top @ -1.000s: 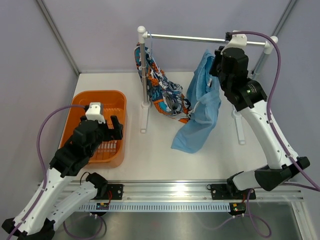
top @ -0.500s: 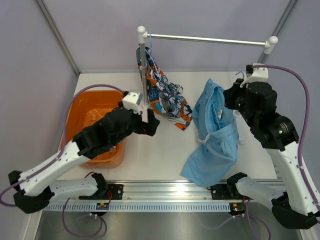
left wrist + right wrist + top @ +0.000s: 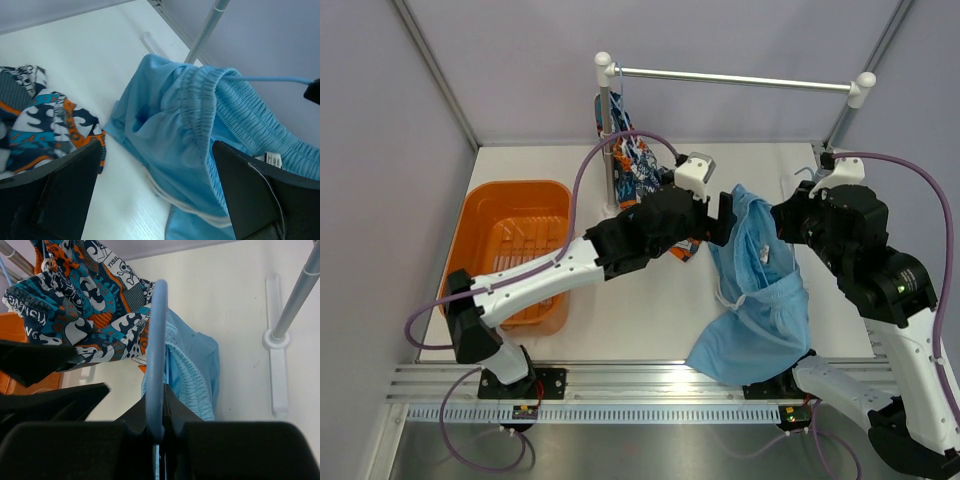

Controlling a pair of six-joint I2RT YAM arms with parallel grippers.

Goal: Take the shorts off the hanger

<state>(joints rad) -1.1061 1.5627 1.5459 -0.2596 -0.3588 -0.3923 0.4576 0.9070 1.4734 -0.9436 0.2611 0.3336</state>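
Note:
My left gripper grabs the light blue shorts' waistband side (image 3: 173,342) next, away from the hook, to slip them off the hanger (image 3: 156,340).
The light blue shorts (image 3: 760,300) hang from a blue hanger (image 3: 156,340), off the rail and above the table's near right. My right gripper (image 3: 161,410) is shut on that hanger's hook, and the elastic waistband (image 3: 192,375) bunches just beyond it. My left gripper (image 3: 725,215) reaches across from the left and stands open, its jaws straddling the waistband side of the light blue shorts (image 3: 200,115) without closing on the cloth. The printed shorts (image 3: 638,165) still hang at the rail's left end, partly hidden behind my left arm; they also show as printed shorts (image 3: 40,125) beside the left finger.
An orange basket (image 3: 515,184) sits at the table's left. The white rail (image 3: 735,80) spans the back on two posts, the left post (image 3: 605,120) and the right post (image 3: 845,110), whose foot (image 3: 277,335) rests on the table. Grey walls close in both sides.
My right arm has carried the hanger and light blue shorts off the rail, down toward the near right. My left arm has swung from the basket across to the shorts, staying open.

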